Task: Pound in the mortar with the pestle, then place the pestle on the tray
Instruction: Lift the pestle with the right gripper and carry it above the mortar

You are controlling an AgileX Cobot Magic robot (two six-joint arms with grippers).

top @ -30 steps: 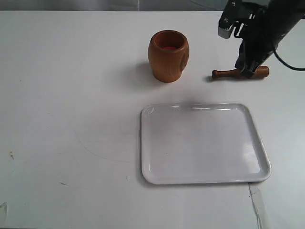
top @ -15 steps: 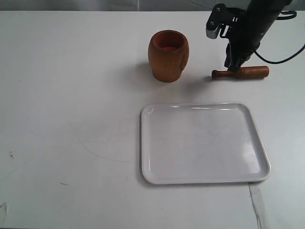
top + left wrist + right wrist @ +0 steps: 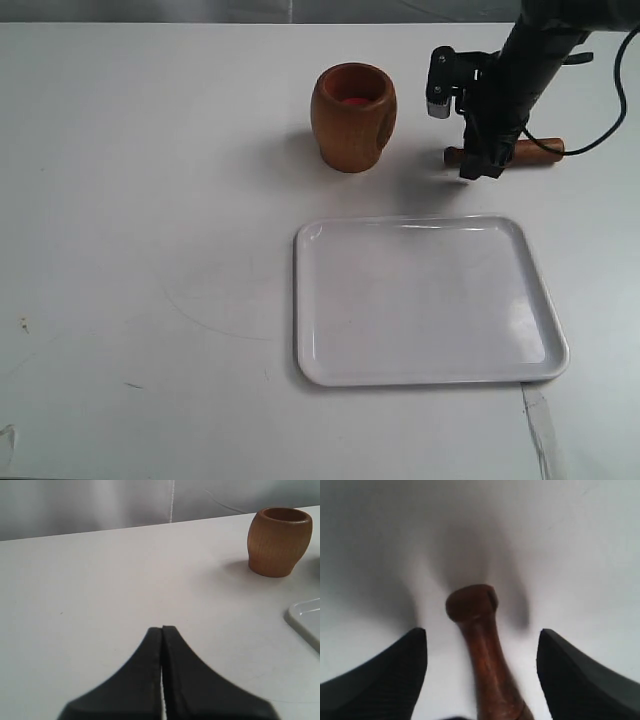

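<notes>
The pestle's thick end should stay free to pound in the mortar. My right gripper will next pick up the pestle by its handle below the knob (image 3: 485,650).
The orange-brown wooden mortar (image 3: 353,117) (image 3: 279,542) stands upright on the white table. To its right the dark reddish-brown pestle (image 3: 520,151) (image 3: 485,650) lies flat, knob end toward the mortar. My right gripper (image 3: 480,160) (image 3: 482,635) hangs low over the pestle's thin end, open, one finger on each side of the shaft and neither touching it. The glossy white tray (image 3: 428,300) (image 3: 306,621) lies in front of the mortar and pestle. My left gripper (image 3: 162,628) is shut on nothing above bare table and is out of the exterior view.
A strip of tape (image 3: 543,432) sticks to the table by the tray's near right corner. A black cable (image 3: 612,110) loops from the right arm above the pestle's thick end.
The right arm has swung left and come down along the pestle, from its thick end to its thin knob end. The pestle, mortar and tray have not moved.
</notes>
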